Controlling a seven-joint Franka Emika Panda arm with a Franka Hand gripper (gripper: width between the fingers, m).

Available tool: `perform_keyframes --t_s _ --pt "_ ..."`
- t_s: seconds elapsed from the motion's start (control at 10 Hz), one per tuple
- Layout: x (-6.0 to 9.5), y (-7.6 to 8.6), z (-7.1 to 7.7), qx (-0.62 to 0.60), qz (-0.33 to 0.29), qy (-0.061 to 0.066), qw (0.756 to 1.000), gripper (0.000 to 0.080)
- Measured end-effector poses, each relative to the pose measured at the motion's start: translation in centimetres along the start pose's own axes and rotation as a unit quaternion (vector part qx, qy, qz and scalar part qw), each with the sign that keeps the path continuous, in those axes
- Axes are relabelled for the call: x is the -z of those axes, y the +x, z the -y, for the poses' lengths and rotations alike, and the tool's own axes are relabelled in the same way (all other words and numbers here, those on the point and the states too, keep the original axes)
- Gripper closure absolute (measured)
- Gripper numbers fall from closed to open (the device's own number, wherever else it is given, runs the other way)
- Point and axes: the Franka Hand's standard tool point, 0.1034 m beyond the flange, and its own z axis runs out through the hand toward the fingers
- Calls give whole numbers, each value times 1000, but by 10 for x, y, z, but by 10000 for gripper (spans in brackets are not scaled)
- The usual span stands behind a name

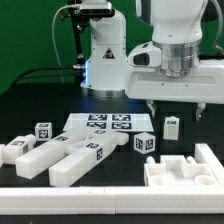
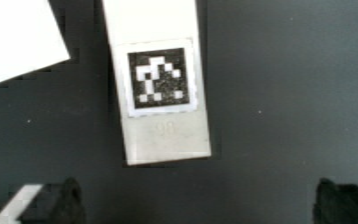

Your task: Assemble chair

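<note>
The narrow white bar needs to be fitted to the large slab, so my gripper needs to grab the bar by its blank end (image 2: 167,138) next to the tag next.
The chair's white parts lie apart on the black table. Several tagged bars and blocks (image 1: 68,156) are piled at the exterior view's left. A large white slab with raised walls (image 1: 186,172) lies at the front right. A narrow white bar with a tag (image 1: 171,127) lies under my gripper (image 1: 173,110). In the wrist view this bar (image 2: 160,90) runs lengthwise, and its near end stops short of the gripper (image 2: 197,192). The dark fingertips (image 2: 44,200) stand wide apart with nothing between them. The gripper is open and above the bar, not touching it.
The marker board (image 1: 104,124) lies flat at the table's middle. A small tagged cube (image 1: 145,144) stands just in front of it, left of the bar. A white corner (image 2: 16,45) shows beside the bar in the wrist view. The robot's base (image 1: 103,55) stands behind.
</note>
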Motion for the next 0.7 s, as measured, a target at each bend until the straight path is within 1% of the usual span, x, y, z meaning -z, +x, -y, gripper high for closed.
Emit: perform_keyframes --t_s 0.1,0.2,0.3,0.4,0.6,0.7 --pt "5 5 -9 52 50 -7 997 151" --pt "10 17 -11 87 101 -2 991 151" --pt "9 24 -8 103 144 0 984 151" --pt "7 23 -5 109 175 -1 979 151" --pt "5 20 -7 107 226 -6 968 151" --pt "4 15 -7 99 268 -13 958 151"
